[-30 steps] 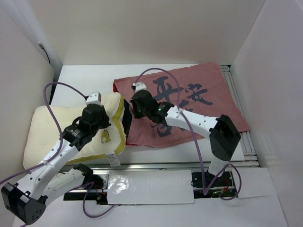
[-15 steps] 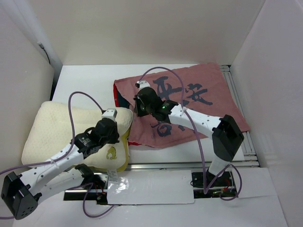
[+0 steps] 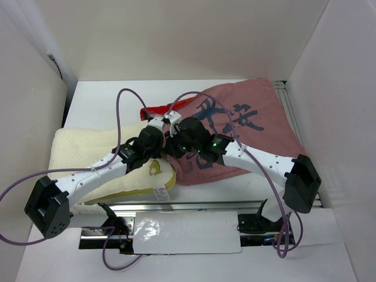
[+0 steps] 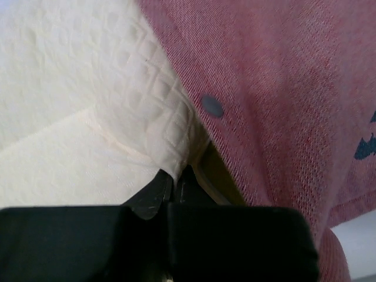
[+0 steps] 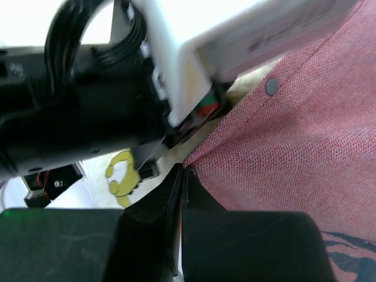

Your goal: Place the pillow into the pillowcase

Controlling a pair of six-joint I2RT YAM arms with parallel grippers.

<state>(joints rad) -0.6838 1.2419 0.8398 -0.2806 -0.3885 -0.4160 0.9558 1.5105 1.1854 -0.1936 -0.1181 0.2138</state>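
The pillow's quilted corner (image 4: 169, 126) at my fingers is outside the pillowcase's hem. My left gripper needs to push the pillow inside before letting go of it.
The cream pillow (image 3: 88, 158) lies at the left of the table, its right end pushed under the open edge of the dull pink pillowcase (image 3: 247, 129). My left gripper (image 3: 157, 134) is shut on the pillow's quilted corner (image 4: 158, 111), right at the pillowcase's hem (image 4: 247, 117). My right gripper (image 3: 175, 141) is shut on the pillowcase's edge (image 5: 282, 153) and holds it raised just beside the left gripper. The pillow's yellow logo (image 5: 120, 179) shows below the left wrist.
White walls close in the table on the left, back and right. A metal rail (image 3: 235, 205) runs along the near edge, with a white sheet (image 3: 182, 232) in front of it. Purple cables (image 3: 126, 100) loop above both arms.
The left arm has carried the pillow's corner rightward and away from the bases, into the pillowcase's mouth. The right gripper has drawn the pillowcase's edge back toward the pillow, bunching the cloth.
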